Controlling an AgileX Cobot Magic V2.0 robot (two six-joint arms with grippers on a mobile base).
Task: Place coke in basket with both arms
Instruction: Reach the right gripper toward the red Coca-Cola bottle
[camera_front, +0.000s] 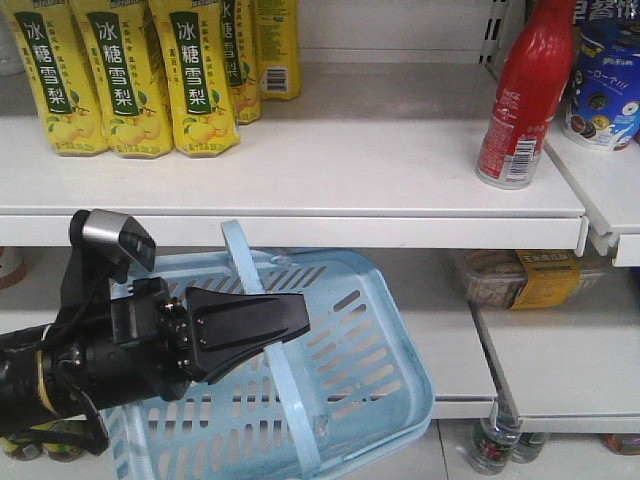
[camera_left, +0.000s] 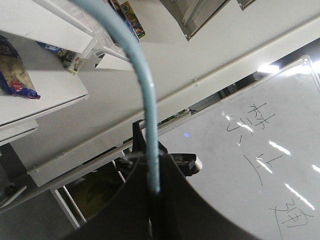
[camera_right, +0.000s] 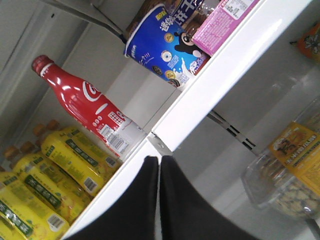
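My right gripper will next take hold of the coke by its capped top, so that the coke can go into the basket.
The coke, a slim all-red bottle, stands upright at the right end of the upper shelf. In the right wrist view the coke is up and to the left, well apart from my right gripper, which is shut with nothing between its jaws, just below the shelf's front edge. The pale blue basket hangs tilted in front of the lower shelf. My left gripper is shut on its hoop handle. In the left wrist view the handle runs straight into my left gripper. The right arm does not show in the front view.
Yellow pear-drink bottles fill the left of the upper shelf. A blue cup stands on the neighbouring shelf right of the coke. A clear snack box lies on the lower shelf. The white shelf edge juts out above the basket.
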